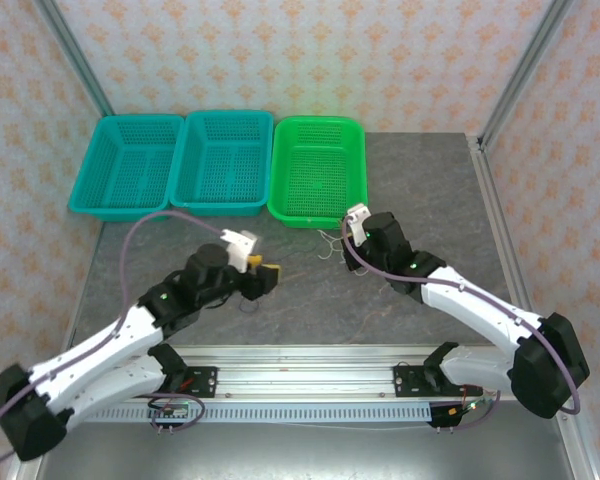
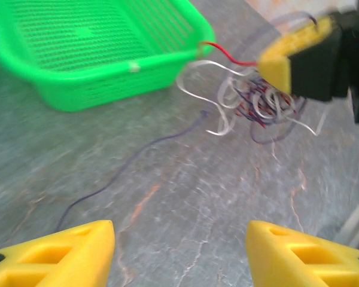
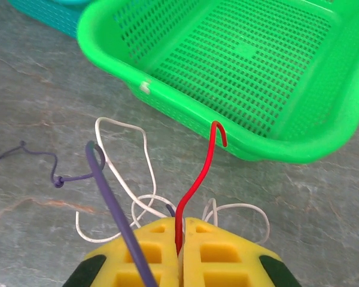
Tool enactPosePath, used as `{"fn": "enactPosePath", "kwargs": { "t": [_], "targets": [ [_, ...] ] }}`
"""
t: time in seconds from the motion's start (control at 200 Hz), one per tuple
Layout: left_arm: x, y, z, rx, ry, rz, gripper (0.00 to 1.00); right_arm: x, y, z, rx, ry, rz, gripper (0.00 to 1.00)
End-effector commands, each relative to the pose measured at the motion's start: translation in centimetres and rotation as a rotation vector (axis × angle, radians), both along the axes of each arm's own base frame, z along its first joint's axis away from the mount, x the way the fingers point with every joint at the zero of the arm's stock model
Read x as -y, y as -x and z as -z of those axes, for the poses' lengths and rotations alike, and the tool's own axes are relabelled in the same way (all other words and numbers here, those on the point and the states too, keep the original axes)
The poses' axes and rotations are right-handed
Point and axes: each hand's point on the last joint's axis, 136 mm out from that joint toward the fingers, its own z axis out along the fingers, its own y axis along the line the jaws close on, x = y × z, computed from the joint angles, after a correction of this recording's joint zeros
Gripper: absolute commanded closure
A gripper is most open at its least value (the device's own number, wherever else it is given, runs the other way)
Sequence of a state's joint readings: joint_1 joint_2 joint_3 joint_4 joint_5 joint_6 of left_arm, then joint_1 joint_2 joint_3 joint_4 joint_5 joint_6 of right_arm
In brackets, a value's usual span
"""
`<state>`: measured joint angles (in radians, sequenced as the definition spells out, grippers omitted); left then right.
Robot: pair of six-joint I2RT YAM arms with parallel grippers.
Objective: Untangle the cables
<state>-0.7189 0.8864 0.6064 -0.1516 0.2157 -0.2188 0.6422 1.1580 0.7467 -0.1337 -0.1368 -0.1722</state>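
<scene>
The left gripper grabs the loose dark wire (image 2: 137,156) along its trailing length next, rather than at the tangle, to draw it free and untangle it.
The cables (image 2: 260,104) form a tangle of white, red and dark wires on the grey table, in front of the green basket (image 2: 78,89). My right gripper (image 3: 180,236) is shut on a red cable (image 3: 197,176) that rises from between its yellow fingers toward the basket rim. A purple cable (image 3: 110,203) crosses over its left finger, and white loops (image 3: 122,158) lie beneath. From above, the right gripper (image 1: 352,237) sits at the tangle (image 1: 330,247). My left gripper (image 2: 179,254) stands open over bare table, well short of the tangle, nothing between its fingers. A loose dark wire (image 2: 137,156) trails toward it.
The green basket (image 1: 280,190) and two teal baskets (image 1: 85,190) (image 1: 185,195) line the back of the table. Metal frame posts rise at the back corners. A rail (image 1: 300,375) runs along the near edge between the arm bases.
</scene>
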Motion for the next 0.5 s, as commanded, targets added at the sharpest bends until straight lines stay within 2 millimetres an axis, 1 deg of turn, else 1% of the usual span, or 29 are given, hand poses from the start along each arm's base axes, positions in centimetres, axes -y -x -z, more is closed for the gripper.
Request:
{"fn": "enactPosePath", "kwargs": {
  "t": [0.0,0.08,0.15,0.27,0.35,0.4,0.49],
  "targets": [
    [2.8,-0.8,-0.8,0.118,-0.093,0.120,0.41,-2.0,0.4,-3.3,0.038,-0.096,-0.090,1.00],
    [4.2,-2.1,0.4,0.136,-0.142,0.142,0.41,-2.8,0.9,-3.5,0.027,-0.129,-0.137,1.00],
    [5.0,-3.8,1.3,0.155,-0.180,0.127,0.41,-3.4,1.2,-3.7,0.021,-0.144,-0.164,1.00],
    [6.1,-6.4,3.0,0.160,-0.230,0.081,0.40,-3.5,1.5,-4.1,0.017,-0.145,-0.173,1.00],
    [6.8,-7.9,3.5,0.161,-0.229,0.042,0.41,-3.5,1.8,-4.1,0.013,-0.149,-0.180,1.00],
    [7.0,-8.5,3.6,0.164,-0.218,0.018,0.47,-3.6,2.0,-4.0,0.012,-0.151,-0.186,1.00],
    [6.8,-9.3,4.0,0.156,-0.216,-0.033,0.65,-3.1,1.7,-3.7,0.006,-0.142,-0.149,1.00]
  ]
}}
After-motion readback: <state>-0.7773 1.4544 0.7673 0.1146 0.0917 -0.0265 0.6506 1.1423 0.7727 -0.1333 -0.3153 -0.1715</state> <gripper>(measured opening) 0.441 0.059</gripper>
